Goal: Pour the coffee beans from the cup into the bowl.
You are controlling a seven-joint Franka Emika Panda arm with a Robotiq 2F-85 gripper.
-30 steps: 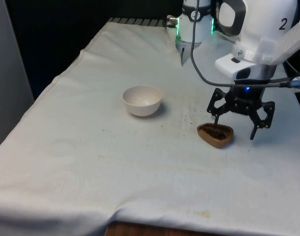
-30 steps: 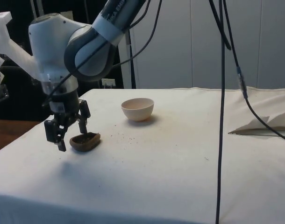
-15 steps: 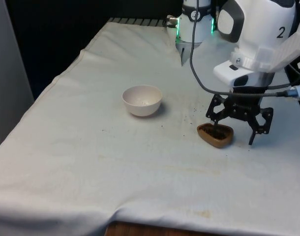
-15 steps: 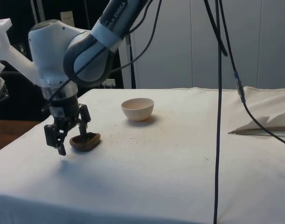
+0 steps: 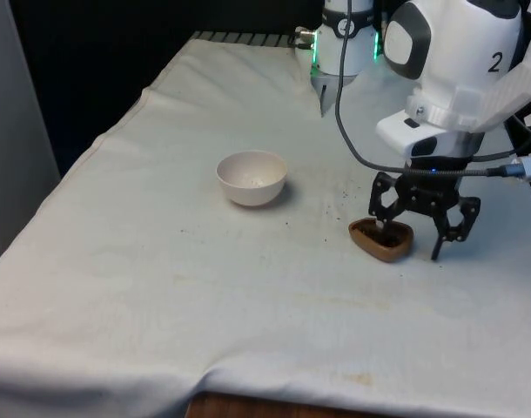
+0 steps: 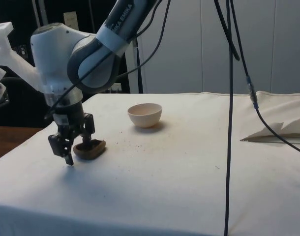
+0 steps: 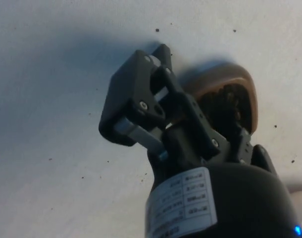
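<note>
I need to grab the brown cup by its rim point(image 5: 410, 234) next, and then I need to pour the coffee beans into the bowl point(image 5: 252, 177).
A brown wooden cup point(image 5: 380, 240) point(image 6: 89, 149) point(image 7: 225, 96) holding dark coffee beans sits on the white cloth towards the front view's right. My gripper point(image 5: 411, 242) point(image 6: 77, 150) point(image 7: 203, 94) is open and low over it. It straddles the cup's rim: one finger dips inside among the beans and the other stands outside, close to the cloth. The jaws have not closed on the rim. A pale pink bowl point(image 5: 252, 177) point(image 6: 145, 114) stands upright and apart from the cup, nearer the table's middle.
A few loose beans point(image 5: 335, 205) point(image 6: 133, 145) lie scattered on the cloth between cup and bowl. A folded white sheet point(image 6: 283, 130) lies at the side view's right. Black cables point(image 6: 231, 98) hang in front of the side camera. The table's edge is well away from the cup.
The gripper has come down and shifted slightly towards the cup, so its fingers now straddle the rim. Cup and bowl have not moved.
</note>
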